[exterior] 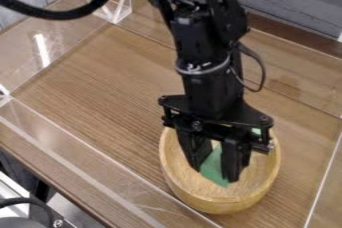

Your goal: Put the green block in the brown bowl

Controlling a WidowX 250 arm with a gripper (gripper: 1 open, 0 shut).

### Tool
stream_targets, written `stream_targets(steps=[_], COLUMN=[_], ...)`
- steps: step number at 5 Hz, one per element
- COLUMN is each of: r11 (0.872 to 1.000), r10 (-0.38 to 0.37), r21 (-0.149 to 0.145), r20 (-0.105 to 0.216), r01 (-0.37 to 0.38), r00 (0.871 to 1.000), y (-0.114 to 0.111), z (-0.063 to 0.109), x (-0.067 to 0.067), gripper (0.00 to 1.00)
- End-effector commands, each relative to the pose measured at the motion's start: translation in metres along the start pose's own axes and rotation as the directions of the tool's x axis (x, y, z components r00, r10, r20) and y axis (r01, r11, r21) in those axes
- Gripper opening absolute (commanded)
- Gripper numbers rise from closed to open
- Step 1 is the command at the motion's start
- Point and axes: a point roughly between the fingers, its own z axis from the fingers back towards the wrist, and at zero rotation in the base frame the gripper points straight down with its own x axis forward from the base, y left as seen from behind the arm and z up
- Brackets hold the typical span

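The green block (213, 158) stands tilted inside the rim of the brown bowl (201, 198) and would remain in the bowl, so it is time to open my gripper.
The brown bowl (201, 198) sits on the wooden table near its front edge. My gripper (218, 168) points steeply down into the bowl, its black fingers (238, 162) reaching below the rim. The green block (213, 158) stands tilted between those fingers, inside the bowl, and the gripper is shut on it. The block's lower end and the bowl's floor show around the fingers.
Clear acrylic walls (54, 137) fence the wooden table (107, 82) at the left and front. A small clear stand (115, 10) is at the back left. A black cable (54, 10) runs from the arm toward the upper left.
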Motion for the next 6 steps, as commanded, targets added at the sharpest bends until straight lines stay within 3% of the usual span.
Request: stream_targets(steps=[1, 3, 4, 6], r11=[1.0, 1.0, 1.0, 1.0], r10=[0.004, 0.011, 0.014, 0.02], r21=[-0.01, -0.016, -0.019, -0.021], r20=[0.024, 0.015, 0.011, 0.01], r01=[-0.004, -0.011, -0.013, -0.02], r00=[1.0, 1.0, 1.0, 1.0], y=[0.0003, 0.0027, 0.0035, 0.0098], z=[0.0016, -0.0037, -0.0046, -0.0016], x=[0.0056, 0.0072, 0.0077, 0.0109], gripper=[0.0, 0.0, 1.0, 1.0])
